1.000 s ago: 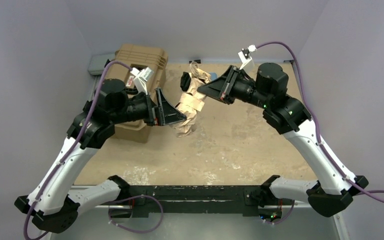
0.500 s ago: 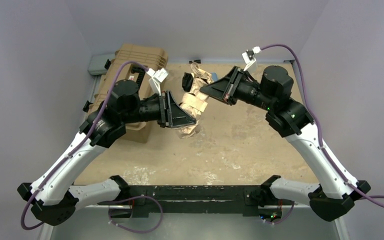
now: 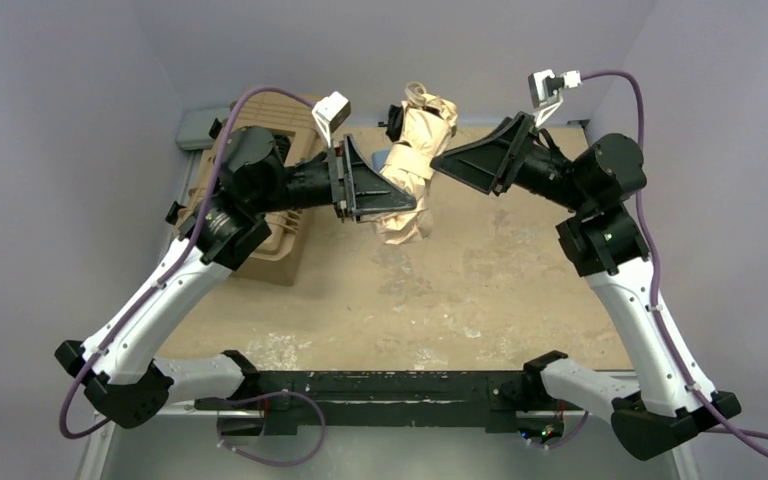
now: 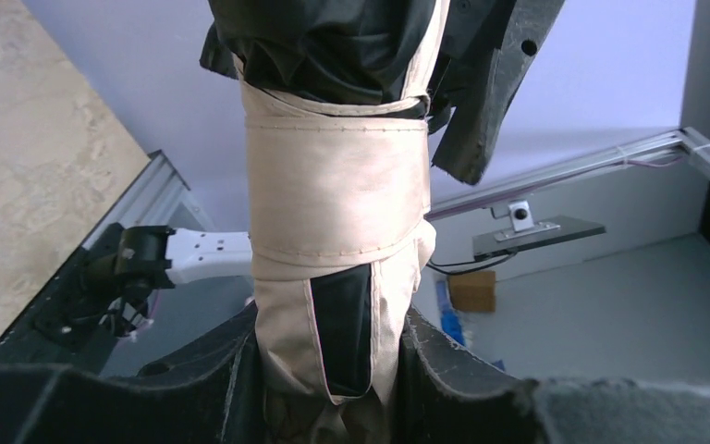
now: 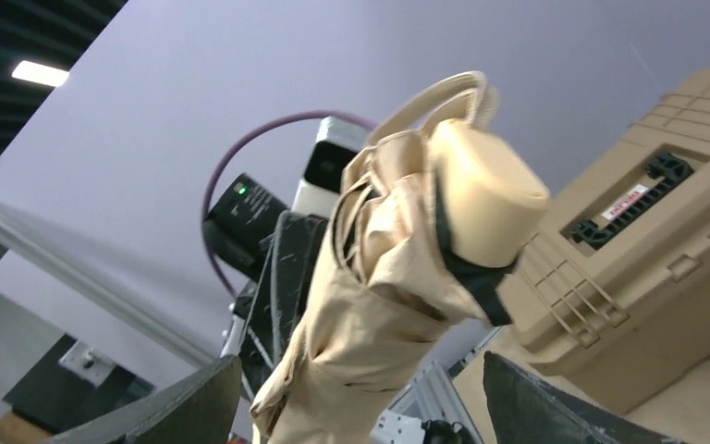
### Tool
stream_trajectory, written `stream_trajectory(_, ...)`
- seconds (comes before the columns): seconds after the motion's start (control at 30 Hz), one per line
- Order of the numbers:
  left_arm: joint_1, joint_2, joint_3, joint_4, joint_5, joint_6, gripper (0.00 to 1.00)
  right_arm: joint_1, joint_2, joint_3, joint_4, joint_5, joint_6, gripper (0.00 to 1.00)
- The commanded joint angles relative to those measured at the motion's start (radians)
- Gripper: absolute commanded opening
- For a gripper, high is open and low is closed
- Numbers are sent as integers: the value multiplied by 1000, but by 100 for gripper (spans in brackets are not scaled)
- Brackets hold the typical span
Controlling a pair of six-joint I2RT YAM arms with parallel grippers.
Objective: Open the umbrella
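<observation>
I will grab the umbrella (image 3: pixel 418 150) just below its round handle next with my right gripper, so the strap stays free to undo for opening.
The umbrella (image 3: pixel 418 150) is folded, pale beige with black underside showing, and hangs lifted above the table. My left gripper (image 3: pixel 403 203) is shut on its lower cloth bundle; in the left wrist view the beige folds (image 4: pixel 333 185), bound by a strap, are squeezed between both fingers of the left gripper (image 4: pixel 331 375). My right gripper (image 3: pixel 443 165) stands open just right of the umbrella, not touching it. In the right wrist view the round beige handle (image 5: pixel 483 190) tops the bundle, and the right gripper (image 5: pixel 361 407) has its fingers spread wide on either side.
A tan ribbed hard case (image 3: pixel 278 112) with a black handle (image 5: pixel 667 171) lies at the back left, under my left arm. A bit of light-blue fabric (image 3: pixel 390 157) shows behind the umbrella. Grey walls close in the sandy table (image 3: pixel 440 300).
The left gripper closed on the umbrella and raised it higher toward the back. The right gripper let go, opened wide and drew back to the right.
</observation>
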Motion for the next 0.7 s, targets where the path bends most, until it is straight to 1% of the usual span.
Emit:
stream_trajectory(0.0,7,51,105,242,98,-145,0,-1,33,48,207,-81,54,99)
stream_trajectory(0.13,7,81,135,322,126,-176,0,0,81,95,229,-72,73,99)
stream_trajectory(0.23,5,100,141,374,156,-201,0,-1,91,80,337,-45,142,99)
stream_trajectory(0.3,5,102,132,414,168,-219,0,0,99,87,370,-10,166,99)
stream_trajectory(0.5,2,113,138,456,212,-236,0,0,145,115,483,14,242,98)
stream_trajectory(0.6,0,122,149,465,231,-245,0,-2,166,121,539,15,282,94)
stream_trajectory(0.67,0,128,159,466,240,-245,0,-2,173,122,552,15,291,87)
